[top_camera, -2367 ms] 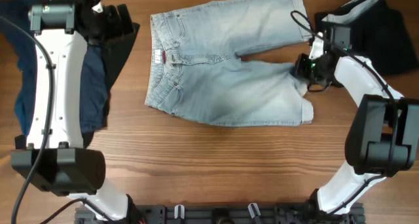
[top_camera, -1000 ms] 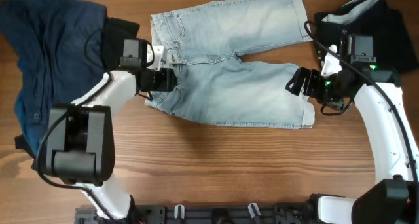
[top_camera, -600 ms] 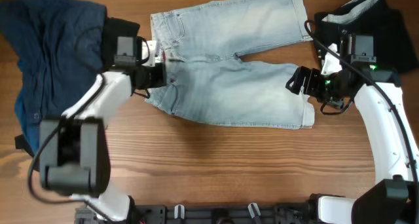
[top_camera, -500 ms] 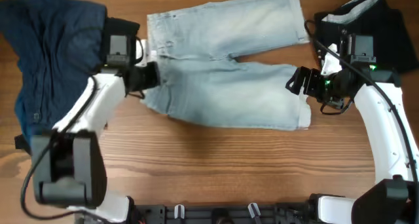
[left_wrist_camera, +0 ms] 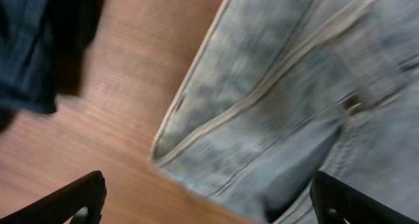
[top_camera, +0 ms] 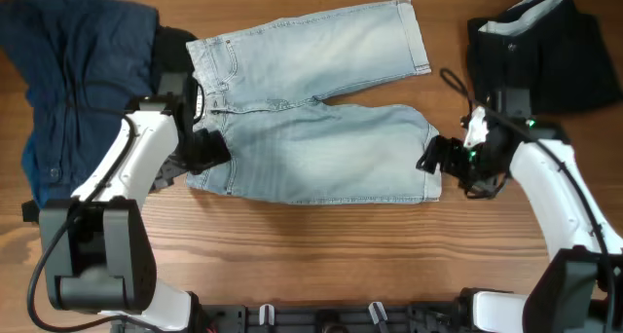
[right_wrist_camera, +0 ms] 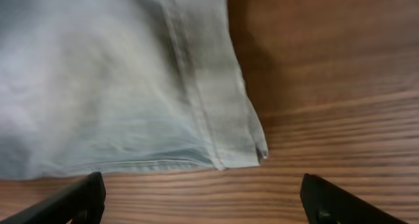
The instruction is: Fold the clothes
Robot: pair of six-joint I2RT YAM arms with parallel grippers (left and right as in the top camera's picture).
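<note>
I need to fold the near leg over the other next, so I should take hold of the denim shorts (top_camera: pixel 311 129) by the near waistband corner (top_camera: pixel 198 182) with my left gripper.
The clothes' pale blue denim shorts (top_camera: pixel 311 129) lie flat mid-table, waistband to the left and cuffed legs to the right. My left gripper (top_camera: pixel 202 150) hovers at the lower waistband corner, jaws wide open. In the left wrist view that corner of the shorts (left_wrist_camera: pixel 281 106) lies between the spread fingers of the left gripper (left_wrist_camera: pixel 209 211), and nothing is held. My right gripper (top_camera: pixel 434 162) is open at the lower leg's cuff. In the right wrist view the cuff corner (right_wrist_camera: pixel 229 132) sits just ahead of the right gripper (right_wrist_camera: pixel 206 207), with bare wood between its fingers.
A dark navy garment (top_camera: pixel 78 80) is heaped at the far left, with a black garment (top_camera: pixel 173 43) beside it. Black garments (top_camera: pixel 545 51) with a pale lining lie at the back right. The wooden table (top_camera: pixel 321 255) runs bare along the front edge.
The shorts have slid left and toward the front edge. My left gripper moved down the waistband to its lower corner and stayed open. My right gripper shifted left and forward with the cuff.
</note>
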